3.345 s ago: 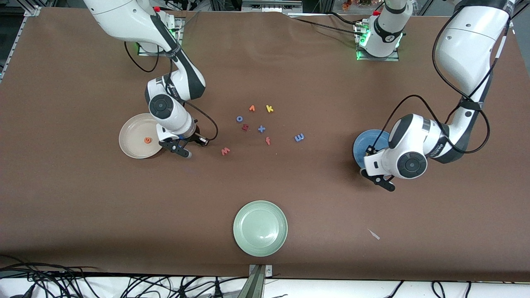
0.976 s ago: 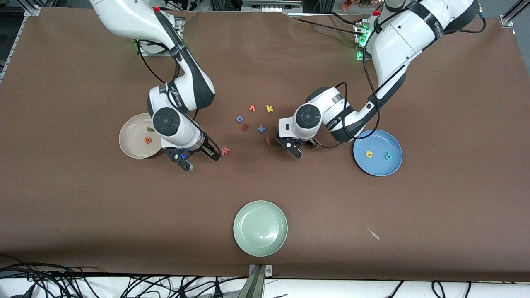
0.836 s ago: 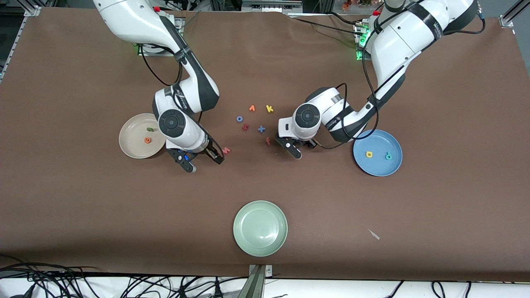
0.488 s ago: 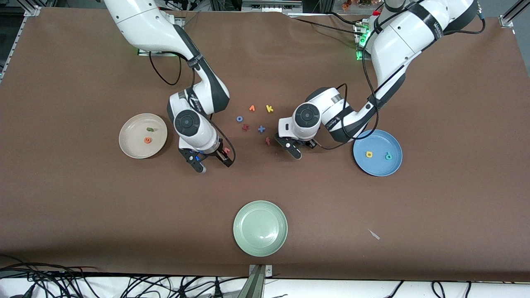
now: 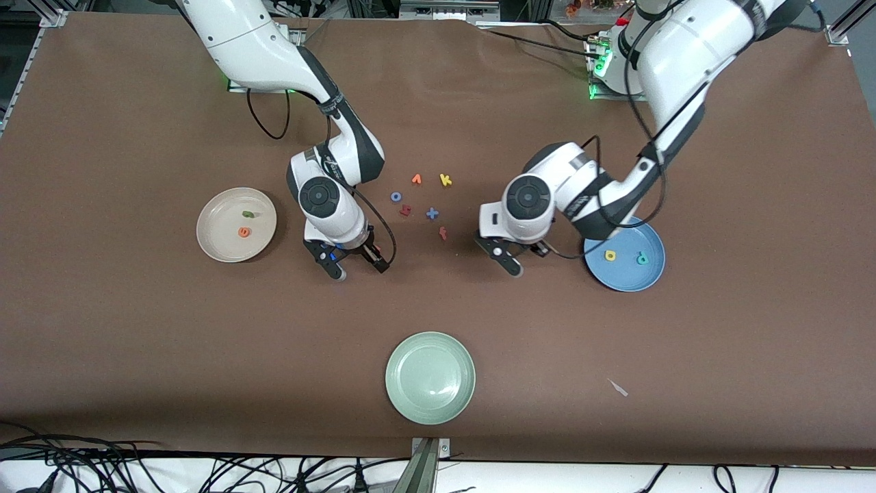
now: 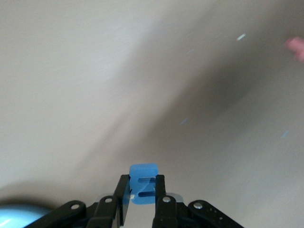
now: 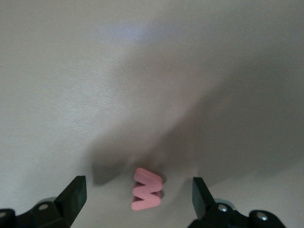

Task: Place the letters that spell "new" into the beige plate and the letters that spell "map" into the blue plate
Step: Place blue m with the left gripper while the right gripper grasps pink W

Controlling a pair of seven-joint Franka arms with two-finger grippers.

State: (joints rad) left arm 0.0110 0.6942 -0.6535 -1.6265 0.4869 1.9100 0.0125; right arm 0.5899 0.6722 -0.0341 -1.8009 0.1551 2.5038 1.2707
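My right gripper should grip the salmon w by its zigzag top and bottom edges next, so that I can finish "new" in the beige plate (image 5: 219, 241).
The salmon w (image 7: 147, 191) lies flat on the table between the fingers of my open right gripper (image 7: 137, 192); in the front view that gripper (image 5: 360, 267) hides it. My left gripper (image 6: 142, 194) is shut on the blue m (image 6: 143, 180). It hangs over bare table (image 5: 523, 259) between the loose letters and the blue plate (image 5: 626, 277). The blue plate holds the yellow a (image 5: 610, 255) and the teal p (image 5: 642, 258). In the beige plate (image 5: 219, 241) lie the green n (image 5: 247, 213) and the orange e (image 5: 243, 232).
Loose letters sit mid-table between the arms: orange v (image 5: 416, 179), yellow k (image 5: 445, 180), blue o (image 5: 395, 196), dark red h (image 5: 405, 210), blue x (image 5: 432, 213) and a red f (image 5: 443, 233). A pale green plate (image 5: 430, 377) lies near the front edge.
My left gripper has shut on the blue m and carried it toward the blue plate. My right gripper has moved from beside the beige plate to straddle the w.
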